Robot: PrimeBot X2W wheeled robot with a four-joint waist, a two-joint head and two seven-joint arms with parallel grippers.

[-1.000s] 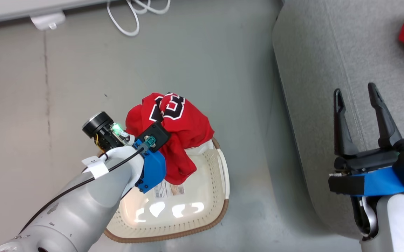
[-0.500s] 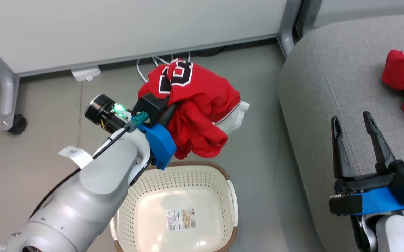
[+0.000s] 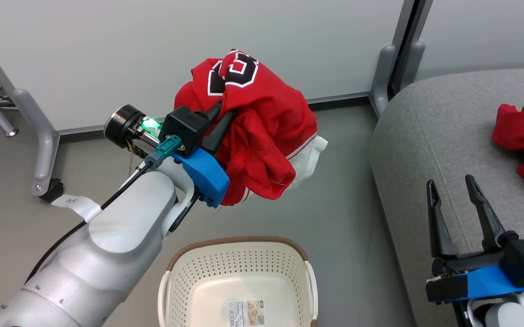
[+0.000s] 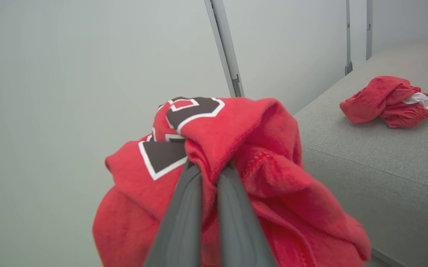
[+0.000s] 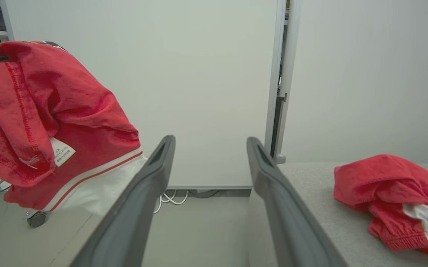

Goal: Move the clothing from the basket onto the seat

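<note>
The right gripper grabs the jersey by its loose red fold with the stitched seam (image 3: pixel 257 152) next, to carry the jersey onto the seat (image 3: pixel 425 136).
My left gripper (image 3: pixel 222 114) is shut on a bunched red jersey with a black-and-white number (image 3: pixel 262 122), which hangs in the air above and beyond the basket (image 3: pixel 239 241). In the left wrist view the fingers (image 4: pixel 184 207) pinch a fold of the jersey (image 4: pixel 265 174). The cream basket has a sticker label on its bare floor. A second red garment with white trim (image 3: pixel 523 136) lies crumpled on the grey seat (image 3: pixel 425 136) at the right. My right gripper (image 3: pixel 450 181) is open over the seat's front edge, holding nothing.
A pale wall panel stands behind. A grey frame leg with a caster (image 3: pixel 46 184) is at the left and a metal post (image 3: pixel 382 68) stands beside the seat's corner. White cables (image 5: pixel 169 198) lie on the grey floor by the wall.
My left gripper has lifted the jersey out of the basket and higher, towards the wall. The head camera has tilted up. The right gripper stays open in place.
</note>
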